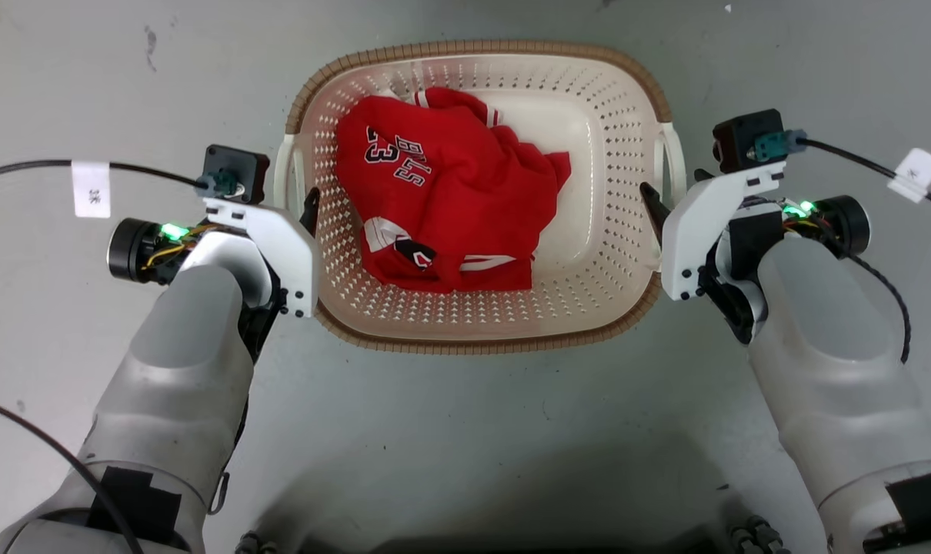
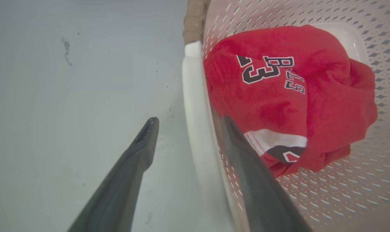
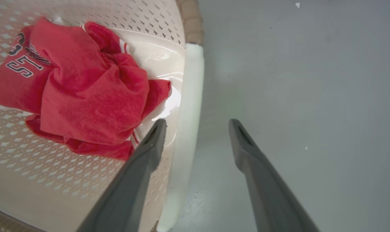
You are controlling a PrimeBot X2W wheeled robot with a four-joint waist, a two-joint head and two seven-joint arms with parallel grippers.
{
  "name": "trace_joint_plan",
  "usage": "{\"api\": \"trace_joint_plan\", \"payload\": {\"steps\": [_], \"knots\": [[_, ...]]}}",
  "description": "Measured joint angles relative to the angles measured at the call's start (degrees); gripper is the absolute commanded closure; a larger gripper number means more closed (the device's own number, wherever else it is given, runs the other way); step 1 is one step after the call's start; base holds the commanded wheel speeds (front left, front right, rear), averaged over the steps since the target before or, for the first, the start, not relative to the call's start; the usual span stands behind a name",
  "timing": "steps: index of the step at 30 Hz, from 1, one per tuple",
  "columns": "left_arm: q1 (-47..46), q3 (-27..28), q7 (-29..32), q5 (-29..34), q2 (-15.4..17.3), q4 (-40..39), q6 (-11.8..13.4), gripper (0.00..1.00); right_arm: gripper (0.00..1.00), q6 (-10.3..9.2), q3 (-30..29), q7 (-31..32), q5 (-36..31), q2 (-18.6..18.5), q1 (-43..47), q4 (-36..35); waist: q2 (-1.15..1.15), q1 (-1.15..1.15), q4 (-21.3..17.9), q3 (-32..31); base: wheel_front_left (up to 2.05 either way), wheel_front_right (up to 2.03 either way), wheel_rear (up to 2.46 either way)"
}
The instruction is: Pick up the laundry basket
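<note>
The right gripper grabs the basket with the red jersey [image 1: 435,192] inside by its white handle [image 1: 672,161] next, to lift the basket.
The laundry basket [image 1: 481,345] is cream with perforated walls and a brown woven-look rim, and it stands on the grey floor straight ahead. A crumpled red jersey [image 1: 435,192] lies inside it. My left gripper [image 1: 302,206] is open and straddles the white left handle [image 2: 195,106], one finger [image 2: 243,151] inside the basket wall and the other finger [image 2: 140,145] outside. My right gripper [image 1: 662,204] is open too, set the same way over the white right handle [image 3: 190,93]. Its inner finger [image 3: 146,151] is within the basket and its outer finger [image 3: 246,151] is over the floor.
Bare grey floor [image 1: 465,431] surrounds the basket on all sides. Black cables with white tags [image 1: 91,188] trail out from both wrists to the left and right. A dark scuff [image 1: 150,42] marks the floor at the far left.
</note>
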Motion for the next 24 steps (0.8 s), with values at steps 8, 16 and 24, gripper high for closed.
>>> {"api": "trace_joint_plan", "payload": {"steps": [8,16,24], "knots": [[-2.4,-8.7,6.1,-7.8,1.2,-0.9,0.0,0.0,0.0,0.0,1.5,1.4,0.1,0.0,-5.7,7.2,0.0,0.0,0.8,2.8,0.0,0.0,0.0],[-3.2,-16.6,10.1,-14.9,3.4,-3.2,0.0,0.0,0.0,0.0,3.9,1.8,1.8,0.0,-8.5,11.5,0.0,0.0,1.1,4.1,0.0,0.0,0.0],[-3.5,-22.8,10.4,-20.4,4.9,-5.1,0.0,1.0,1.0,0.0,5.9,0.9,3.5,0.0,-9.8,13.7,0.0,-0.01,1.0,4.4,0.0,0.0,0.0]]}}
